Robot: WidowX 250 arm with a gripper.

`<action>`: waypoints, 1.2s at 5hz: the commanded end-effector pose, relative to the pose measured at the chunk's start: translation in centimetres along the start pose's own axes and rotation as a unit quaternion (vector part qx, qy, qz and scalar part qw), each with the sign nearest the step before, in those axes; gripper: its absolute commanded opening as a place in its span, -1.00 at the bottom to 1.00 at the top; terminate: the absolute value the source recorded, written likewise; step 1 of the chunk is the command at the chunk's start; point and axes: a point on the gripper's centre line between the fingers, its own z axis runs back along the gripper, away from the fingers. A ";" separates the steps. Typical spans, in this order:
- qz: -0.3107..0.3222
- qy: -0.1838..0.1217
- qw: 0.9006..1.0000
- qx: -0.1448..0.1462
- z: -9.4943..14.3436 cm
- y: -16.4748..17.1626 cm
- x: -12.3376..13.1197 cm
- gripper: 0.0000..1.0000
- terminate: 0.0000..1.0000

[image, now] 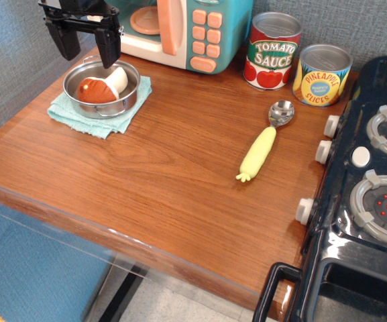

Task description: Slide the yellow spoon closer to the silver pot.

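Observation:
The gripper grabs the yellow spoon by its pale-yellow handle (258,153) next, to slide it closer to the silver pot.
The yellow spoon (263,143) lies on the wooden table at the right, its pale-yellow handle pointing toward the front and its silver bowl toward the cans. The silver pot (101,88) sits at the back left on a light-blue cloth (98,105) and holds a brown-and-white toy mushroom (102,86). My gripper (86,48) hangs open and empty just above the pot's back rim, far left of the spoon.
A toy microwave (183,30) stands at the back. A tomato sauce can (272,51) and a pineapple slices can (321,75) stand just behind the spoon. A black toy stove (371,181) borders the table's right edge. The front table edge drops off.

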 end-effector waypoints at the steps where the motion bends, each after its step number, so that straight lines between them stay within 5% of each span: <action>1: 0.000 0.000 1.000 0.000 0.0 0.0 0.0 1.00 -1.00; 2: -0.041 -0.014 0.999 0.007 0.3 -2.3 0.5 1.00 -1.00; 4: -0.173 -0.034 0.984 0.015 0.6 -12.0 0.3 1.00 -1.00; 6: -0.200 -0.024 0.980 0.003 -1.7 -19.4 -0.7 1.00 -1.00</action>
